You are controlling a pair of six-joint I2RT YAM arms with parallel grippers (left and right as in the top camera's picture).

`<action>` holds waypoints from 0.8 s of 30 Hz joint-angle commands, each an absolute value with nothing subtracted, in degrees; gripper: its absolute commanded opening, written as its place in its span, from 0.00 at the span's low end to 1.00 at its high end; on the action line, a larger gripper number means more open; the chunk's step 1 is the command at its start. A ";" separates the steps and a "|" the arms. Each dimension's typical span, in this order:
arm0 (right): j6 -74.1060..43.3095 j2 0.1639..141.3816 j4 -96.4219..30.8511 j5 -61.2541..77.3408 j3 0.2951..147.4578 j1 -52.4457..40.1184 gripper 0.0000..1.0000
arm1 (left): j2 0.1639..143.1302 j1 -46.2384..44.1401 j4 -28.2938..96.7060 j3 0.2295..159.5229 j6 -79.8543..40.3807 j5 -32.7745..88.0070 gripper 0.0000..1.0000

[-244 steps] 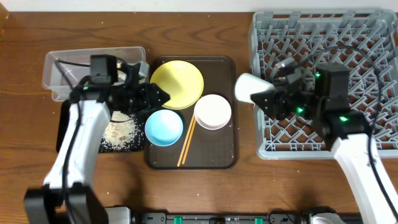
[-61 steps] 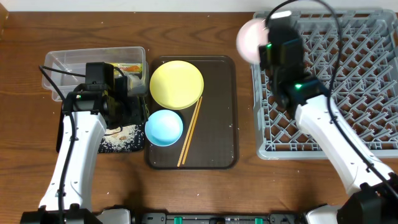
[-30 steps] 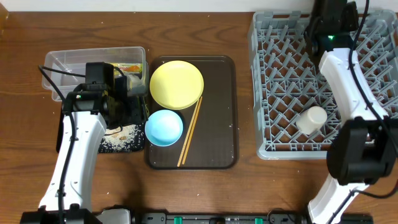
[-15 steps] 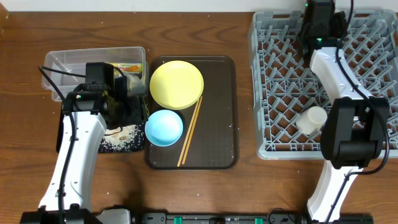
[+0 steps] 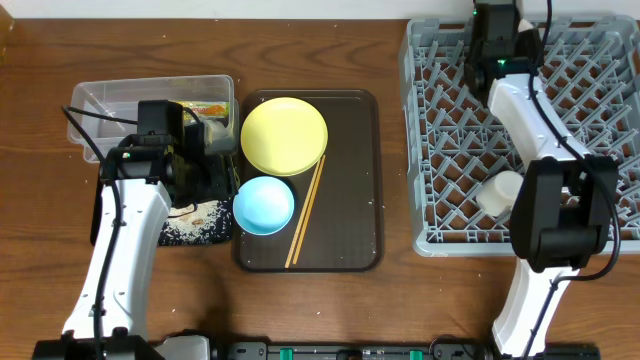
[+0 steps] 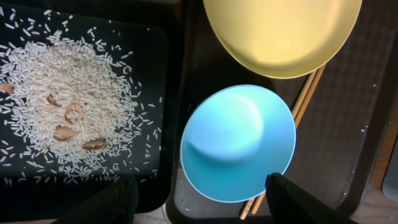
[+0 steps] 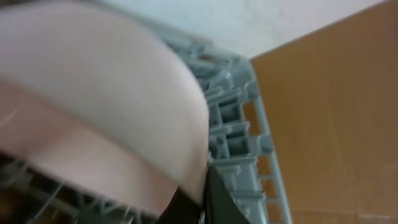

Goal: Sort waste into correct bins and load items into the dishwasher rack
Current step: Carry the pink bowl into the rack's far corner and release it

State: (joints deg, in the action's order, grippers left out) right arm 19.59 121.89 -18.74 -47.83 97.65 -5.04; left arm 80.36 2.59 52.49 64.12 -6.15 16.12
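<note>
The robot's right gripper should keep hold of the pink bowl and lower it about 5 cm until the bowl's rim rests on the rack's wires before letting go, because the bowl's lower edge is slanted above them.
My right gripper [image 7: 204, 199] is shut on the rim of the pink bowl [image 7: 93, 106], which fills the left of the right wrist view. It hangs over the middle of the far edge of the grey dishwasher rack [image 5: 600, 130]; overhead, the right gripper [image 5: 493, 30] hides most of the bowl. A pale cup [image 5: 500, 192] lies in the rack. My left gripper [image 6: 199, 202] stands open above the light blue bowl [image 6: 237, 142], with nothing between its fingers. The yellow plate [image 5: 285, 135] and two chopsticks [image 5: 305, 215] lie beside that bowl.
The plate, blue bowl and chopsticks rest on a dark brown serving tray [image 5: 350, 200]. Left of it are a black tray [image 5: 200, 232] holding rice grains [image 6: 62, 106] and a clear tub [image 5: 100, 100] holding a printed wrapper [image 5: 205, 107].
My right arm has slid left along the rack's far edge with the pink bowl. The left arm has stayed still meanwhile.
</note>
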 commanded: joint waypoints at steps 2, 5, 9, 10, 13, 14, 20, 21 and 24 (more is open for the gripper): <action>8.05 121.58 -25.80 -47.31 97.60 -7.18 0.01 | 80.16 2.83 52.66 64.62 -6.46 15.79 0.68; 4.19 120.51 -30.52 -45.76 97.60 -7.46 0.01 | 80.16 2.83 52.64 64.62 -6.46 15.79 0.68; -1.61 118.67 -36.71 -42.35 97.60 -7.55 0.01 | 80.16 2.83 52.64 64.62 -6.48 15.79 0.69; -2.81 118.28 -38.13 -41.04 97.60 -7.53 0.01 | 80.16 2.83 52.66 64.62 -6.48 15.79 0.68; -4.71 116.33 -41.56 -37.04 97.60 -7.53 0.09 | 80.16 2.83 52.66 64.62 -6.46 15.79 0.68; -4.69 115.55 -42.26 -35.68 97.60 -7.53 0.18 | 80.16 2.83 52.66 64.62 -6.46 15.77 0.68; -4.67 109.10 -44.31 -27.53 97.60 -7.60 0.47 | 80.16 2.83 52.66 64.62 -6.46 15.77 0.69; -4.67 107.79 -44.66 -24.99 97.60 -7.60 0.49 | 80.16 2.83 52.66 64.62 -6.46 15.77 0.69; -4.69 104.16 -45.50 -12.36 97.60 -7.97 0.49 | 80.16 2.83 52.66 64.62 -6.46 15.77 0.69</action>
